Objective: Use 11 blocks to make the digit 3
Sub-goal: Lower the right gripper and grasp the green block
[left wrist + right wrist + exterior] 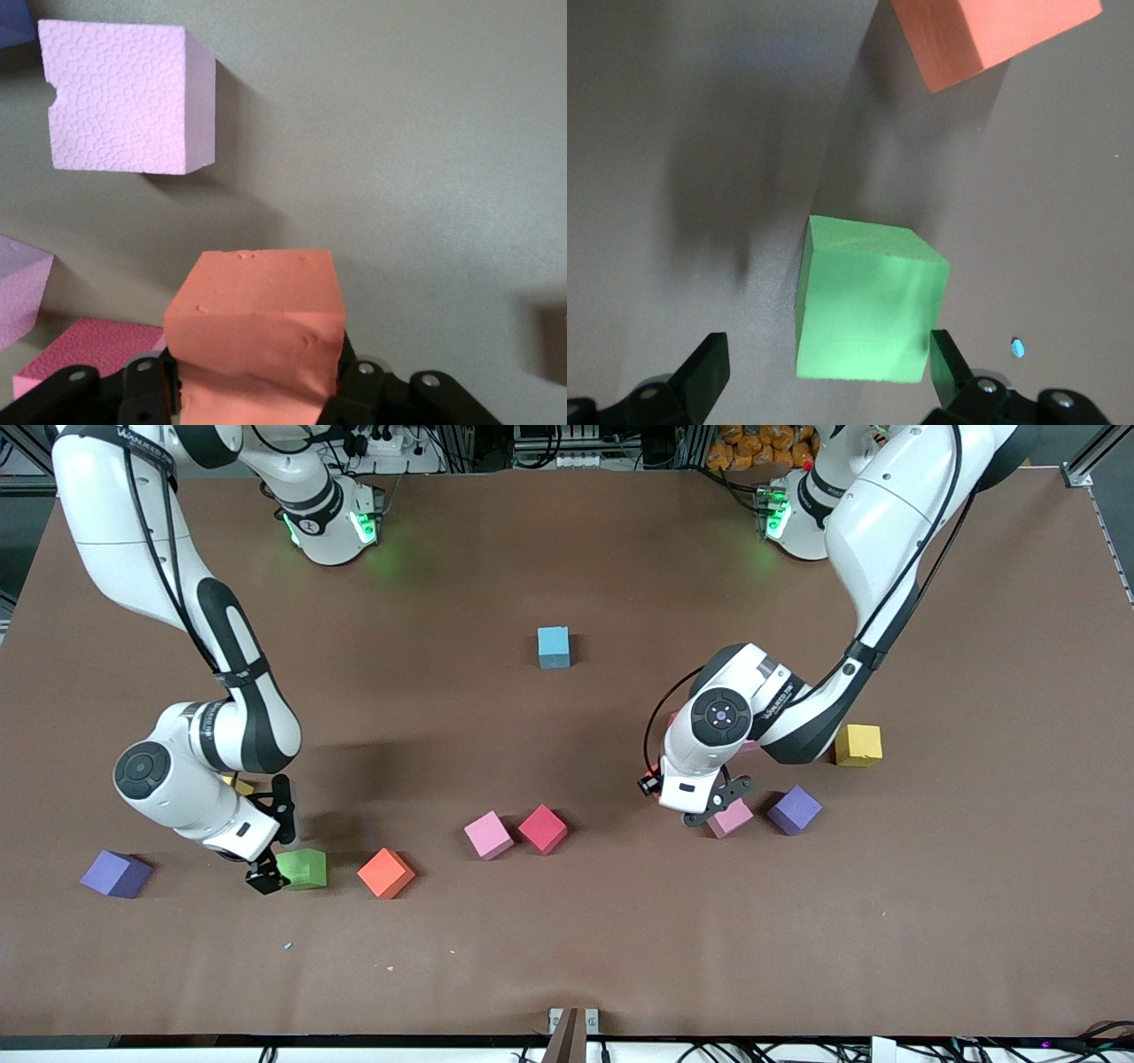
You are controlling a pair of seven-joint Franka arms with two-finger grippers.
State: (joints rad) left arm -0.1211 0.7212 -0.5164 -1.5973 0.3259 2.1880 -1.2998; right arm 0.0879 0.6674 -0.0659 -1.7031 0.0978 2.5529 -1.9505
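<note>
The green block needs to go beside the blue block for the digit 3. My right gripper should grab it by its opposite sides next.
The blocks lie scattered singly, and no digit 3 shows. My left gripper is shut on an orange block, which the hand hides in the front view. It hangs low beside a pink block and a purple block. My right gripper is open and low at a green block. The green block's near end lies between the fingertips, with one finger close to its side.
Loose on the table are a purple block, an orange one, a pink one, a red one, a blue one and a yellow one. Another yellow block peeks from under the right arm.
</note>
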